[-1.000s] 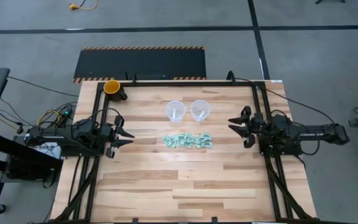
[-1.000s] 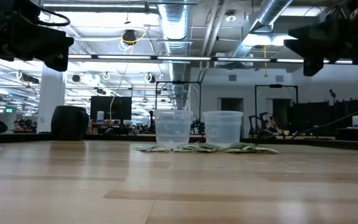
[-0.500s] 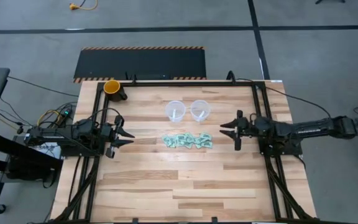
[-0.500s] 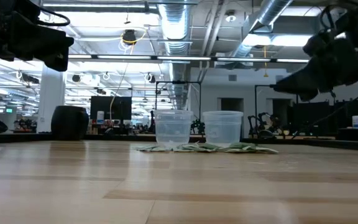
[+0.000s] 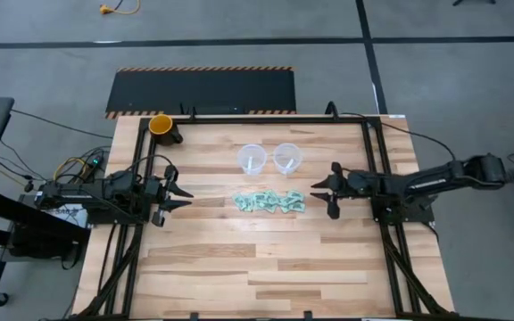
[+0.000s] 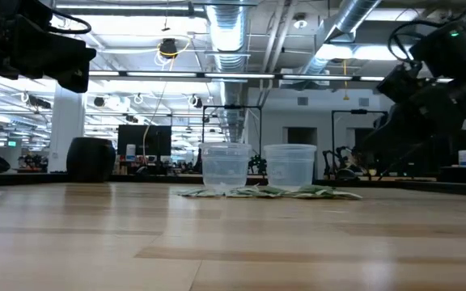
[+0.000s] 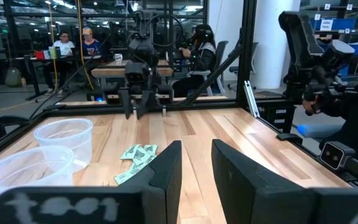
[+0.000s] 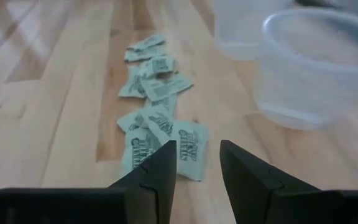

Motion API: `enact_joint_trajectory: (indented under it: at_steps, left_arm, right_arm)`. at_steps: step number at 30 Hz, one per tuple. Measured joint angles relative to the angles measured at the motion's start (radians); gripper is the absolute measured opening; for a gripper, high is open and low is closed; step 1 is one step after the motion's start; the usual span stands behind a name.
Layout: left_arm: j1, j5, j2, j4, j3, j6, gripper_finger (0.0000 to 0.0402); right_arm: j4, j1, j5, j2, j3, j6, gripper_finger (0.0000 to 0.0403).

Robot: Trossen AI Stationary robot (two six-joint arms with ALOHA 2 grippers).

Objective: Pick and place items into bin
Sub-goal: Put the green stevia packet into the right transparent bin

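Observation:
The pale green packet has to go into the bin (image 5: 288,158), so my right gripper needs to grab it by one end (image 5: 294,201) next.
The items (image 5: 269,201) are several small pale green-and-white packets lying flat in a loose row on the wooden table (image 5: 239,267); they also show as items (image 8: 160,127) in the right wrist view. Just behind them stand two clear plastic tubs (image 5: 252,160) (image 5: 287,158), the bins, upright on their bases. My right gripper (image 5: 328,191) hangs open, tipped down, a little to the right of the items and above the table, with nothing between its fingers. My left gripper (image 5: 184,197) waits open and level at the table's left side, holding nothing.
A black cup with an orange inside (image 5: 161,125) stands at the table's far left corner. Black frame rails (image 5: 371,160) run along the table's sides and far edge. Bare wood lies between the items and the near edge.
My right gripper has gone toward the table's left, toward the items, has sunk lower, and has tipped from level to slanting down. The items and tubs have not moved.

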Motion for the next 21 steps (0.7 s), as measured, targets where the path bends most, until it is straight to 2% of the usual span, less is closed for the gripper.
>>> enact_joint_trajectory:
  at_steps: [9, 21]
  left_arm:
    - [0.0, 0.0, 0.0, 0.0, 0.0, 0.0, 0.0077]
    - [0.0, 0.0, 0.0, 0.0, 0.0, 0.0, 0.0077]
  right_arm:
    - [-0.006, 0.022, -0.053, 0.213, 0.119, 0.007, 0.0118]
    - [-0.111, 0.109, -0.055, 0.348, 0.223, 0.053, 0.0143]
